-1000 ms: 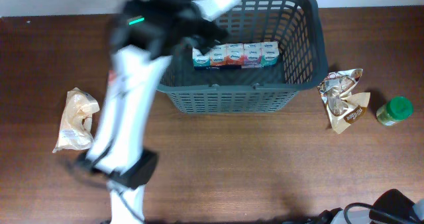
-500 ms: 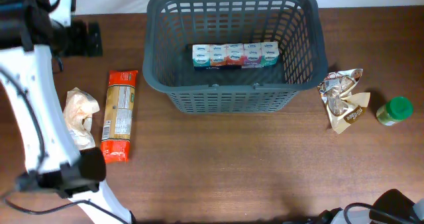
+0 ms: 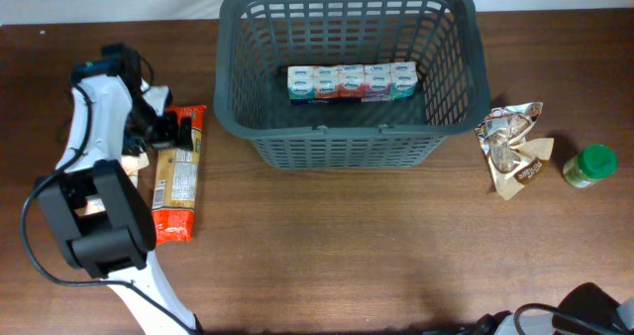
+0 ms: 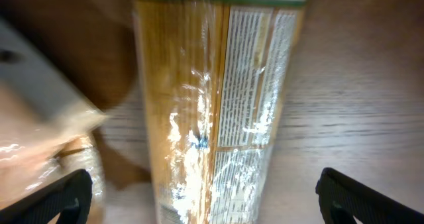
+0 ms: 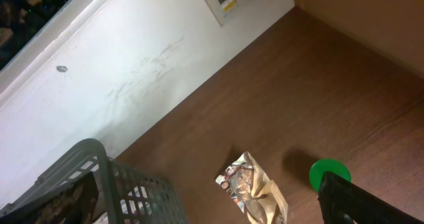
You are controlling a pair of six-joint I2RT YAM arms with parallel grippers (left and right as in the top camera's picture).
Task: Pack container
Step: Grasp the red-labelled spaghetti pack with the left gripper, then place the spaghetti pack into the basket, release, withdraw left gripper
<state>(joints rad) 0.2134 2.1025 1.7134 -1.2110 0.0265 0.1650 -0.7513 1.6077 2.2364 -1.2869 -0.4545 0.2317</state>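
Note:
My left gripper is about to grab the long pasta packet across its narrow width, so that it can lay the packet beside the cartons.
The container is a dark grey slotted basket (image 3: pixel 451 97) at the back middle, holding a row of small cartons (image 3: pixel 351 82). A long orange pasta packet (image 3: pixel 176 191) lies flat on the table left of it. My left gripper (image 3: pixel 168 129) is open over the packet's far end. In the left wrist view its fingers (image 4: pixel 212 201) straddle the packet (image 4: pixel 212 118), apart from it on both sides. My right gripper (image 5: pixel 212 211) is open and empty, high above the table's front right corner (image 5: pixel 99 177).
A clear plastic bag (image 3: pixel 132 164) lies just left of the packet, mostly under my left arm; it also shows in the left wrist view (image 4: pixel 40 151). A crumpled snack bag (image 3: pixel 512 149) and a green-lidded jar (image 3: pixel 591 165) sit right of the basket.
My left arm has swung from over the basket's left side out to the left. Its gripper has come down over the far end of the orange packet.

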